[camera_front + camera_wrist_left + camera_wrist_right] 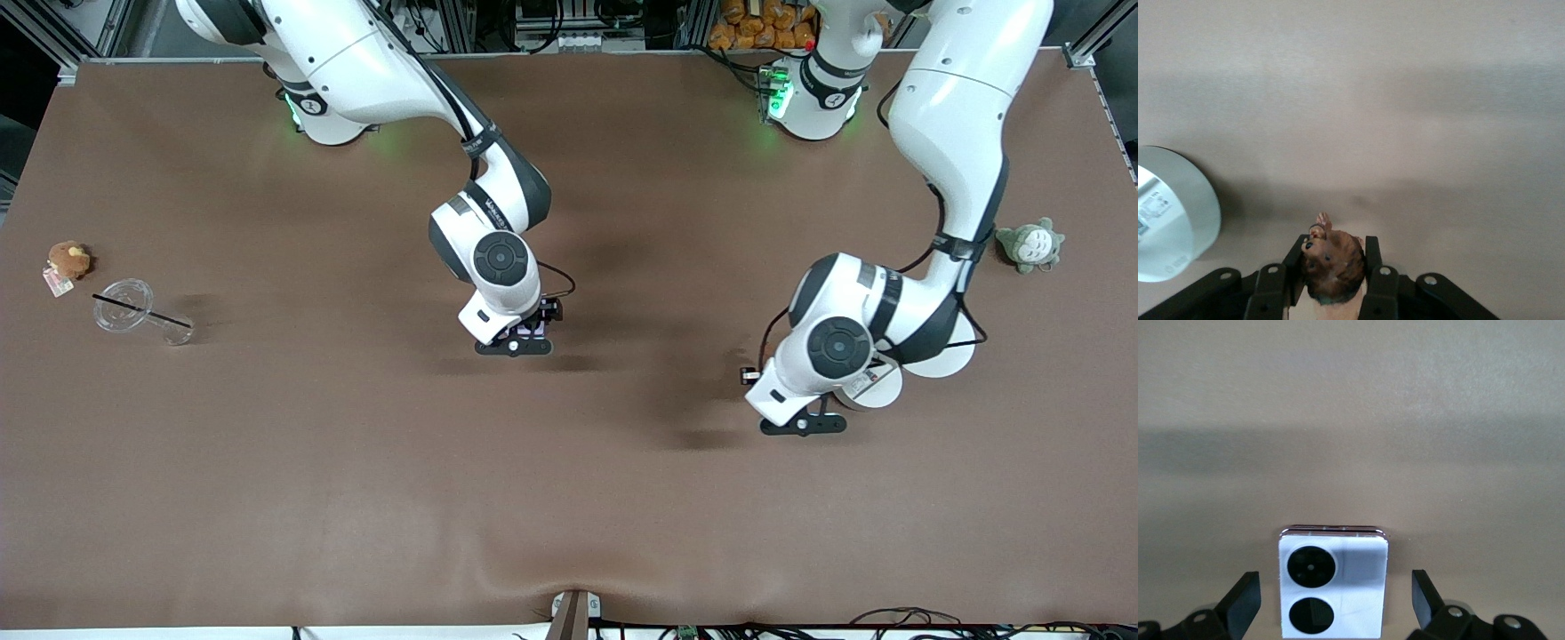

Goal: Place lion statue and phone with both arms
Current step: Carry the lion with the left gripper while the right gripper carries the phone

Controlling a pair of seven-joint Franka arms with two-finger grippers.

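The lion statue (1333, 261) hangs short of the spot beside the white container, so my left gripper should keep hold of the statue and first move about 6 cm toward the container and about 4 cm down before letting go.
My left gripper (803, 427) is low over the table near the left arm's end and is shut on the reddish-brown lion statue (1333, 261). The statue sits between the two fingers in the left wrist view and is hidden in the front view. My right gripper (514, 347) is low over the middle of the table and is open. The pale lavender folded phone (1333, 587) lies flat on the table between its spread fingers (1243, 601), touching neither. Its two black camera circles face up. In the front view only a sliver of the phone (533, 330) shows under the gripper.
A white round container with a label (869, 387) (1171, 213) stands close beside the left gripper. A grey-green plush (1031, 245) lies at the left arm's end. A round brown plush with a tag (68, 260) and a clear tipped cup with a black straw (133, 311) lie at the right arm's end.
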